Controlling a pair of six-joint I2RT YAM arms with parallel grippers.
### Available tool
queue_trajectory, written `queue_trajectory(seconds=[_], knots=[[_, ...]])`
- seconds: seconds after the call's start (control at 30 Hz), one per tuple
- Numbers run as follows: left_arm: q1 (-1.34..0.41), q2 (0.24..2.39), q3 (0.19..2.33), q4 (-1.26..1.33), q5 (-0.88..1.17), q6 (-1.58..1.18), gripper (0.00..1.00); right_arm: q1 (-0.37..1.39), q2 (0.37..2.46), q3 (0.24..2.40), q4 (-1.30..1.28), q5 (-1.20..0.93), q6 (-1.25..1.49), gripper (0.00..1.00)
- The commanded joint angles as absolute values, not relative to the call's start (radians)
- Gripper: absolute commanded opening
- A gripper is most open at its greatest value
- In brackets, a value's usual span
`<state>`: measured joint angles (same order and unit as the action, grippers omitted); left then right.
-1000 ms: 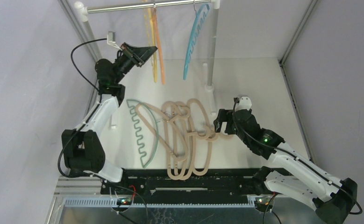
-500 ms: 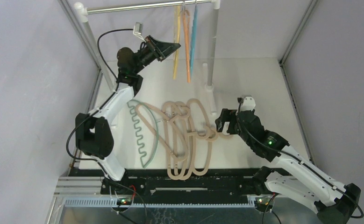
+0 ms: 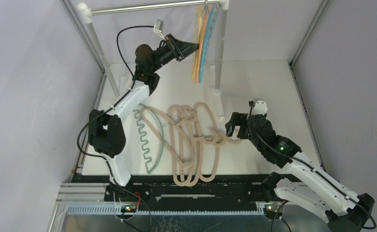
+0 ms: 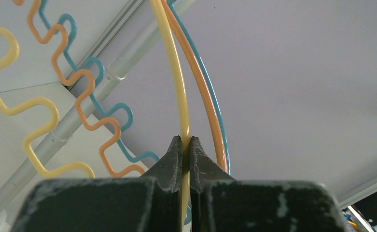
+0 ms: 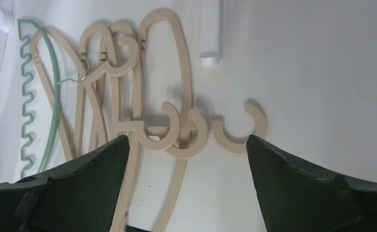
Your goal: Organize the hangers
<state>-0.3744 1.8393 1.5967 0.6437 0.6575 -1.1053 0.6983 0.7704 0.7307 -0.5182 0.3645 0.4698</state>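
The yellow hanger is ready to be released by my left gripper now, as it hangs from the bar beside the orange (image 4: 203,77) and would stay up.
Three thin hangers hang bunched at the right end of the rail: yellow (image 4: 176,72), orange (image 4: 203,77) and blue (image 4: 104,104). My left gripper (image 4: 186,139) is raised beside them, shut on the yellow hanger's curved bar; from above it (image 3: 194,47) sits just left of the bunch (image 3: 203,43). Several thick beige hangers (image 3: 191,145) lie overlapped on the table, with a thin green hanger (image 3: 150,142) at their left. My right gripper (image 5: 186,140) hovers open over the beige hooks (image 5: 234,133), holding nothing; from above it (image 3: 231,129) is at the pile's right edge.
The silver rail (image 3: 143,7) runs across the back on white posts (image 3: 218,53), the right post standing just behind the beige pile. A white foot of the right post (image 5: 210,34) lies on the table. Grey walls close in on both sides.
My left arm has swung right along the rail, carrying the yellow hanger and the orange one over to the blue hanger at the right end. The right arm has barely moved.
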Motion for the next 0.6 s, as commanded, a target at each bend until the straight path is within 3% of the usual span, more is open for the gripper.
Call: queue_trajectory(seconds=[0.0,0.13,0.23,0.33,0.4,0.47,0.57], knots=[[-0.380,1.831,1.618,0.629,0.670,-1.060,0.06,0.687,0.753,0.741,-0.508,0.377,0.454,1.00],[-0.372,1.805,1.614,0.602,0.688,-1.025,0.12,0.684,0.752,0.740,-0.512,0.379,0.456,1.00],[-0.366,1.759,1.591,0.585,0.690,-0.985,0.26,0.684,0.752,0.739,-0.513,0.377,0.458,1.00],[-0.357,1.701,1.560,0.548,0.687,-0.941,0.45,0.684,0.753,0.739,-0.516,0.376,0.459,1.00],[-0.345,1.652,1.528,0.516,0.680,-0.901,0.52,0.685,0.755,0.736,-0.516,0.376,0.460,1.00],[-0.326,1.605,1.486,0.490,0.682,-0.873,0.74,0.684,0.756,0.733,-0.518,0.376,0.464,1.00],[-0.283,1.539,1.420,0.480,0.690,-0.856,0.91,0.684,0.760,0.724,-0.510,0.372,0.467,1.00]])
